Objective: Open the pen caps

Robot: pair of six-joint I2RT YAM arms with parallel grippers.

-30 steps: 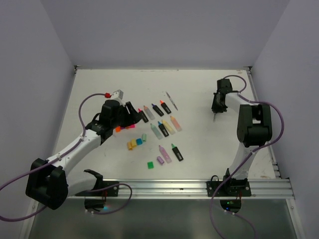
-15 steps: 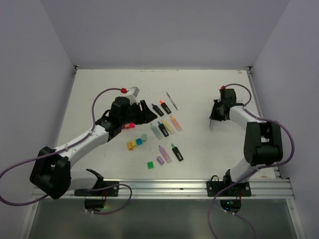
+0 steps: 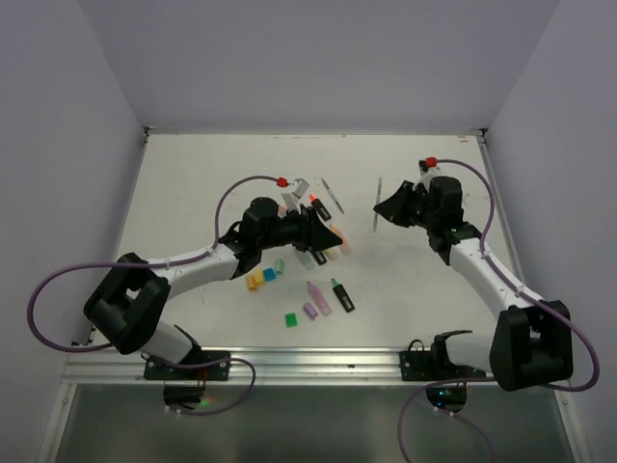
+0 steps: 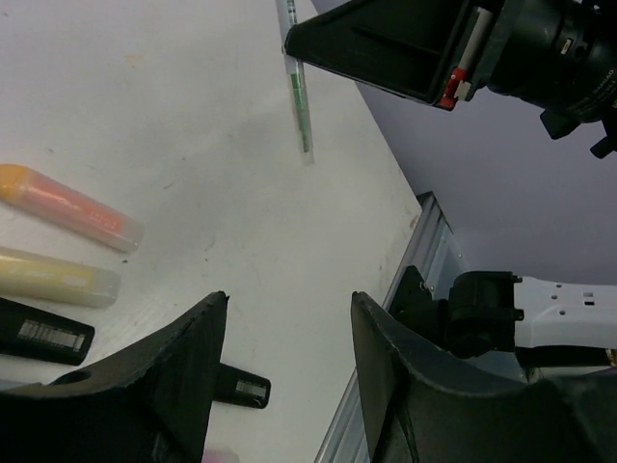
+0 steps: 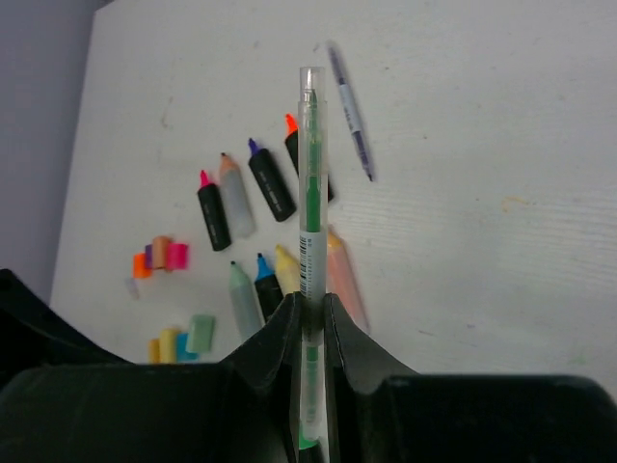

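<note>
The left gripper grabs the thin clear pen's cap end jutting past my right gripper next, to open the cap, leaving the pen's body held.
My right gripper (image 5: 310, 313) is shut on a thin clear pen with a green refill (image 5: 310, 183), held above the table; it also shows in the top view (image 3: 378, 206) beside that gripper (image 3: 388, 208). My left gripper (image 3: 316, 231) is open and empty, high over the row of uncapped highlighters (image 3: 328, 243); its jaws (image 4: 289, 299) stand only partly apart. Loose pen caps lie on the table: a pink, orange and purple cluster (image 5: 161, 258), a yellow, blue and green cluster (image 5: 183, 338) (image 3: 262, 277), and a green cap (image 3: 290, 319) with a purple cap (image 3: 309, 310).
Uncapped highlighters lie mid-table: pastel orange (image 4: 67, 204), pastel yellow (image 4: 58, 280), black ones (image 5: 272, 183). A second thin grey pen (image 5: 349, 111) lies behind them. A black green-tipped highlighter (image 3: 342, 295) lies nearer the front. The metal rail (image 3: 318, 365) runs along the near edge.
My left gripper has swung right, from the pink and orange caps to over the highlighter row. My right arm has swung left toward the middle, carrying the thin pen.
</note>
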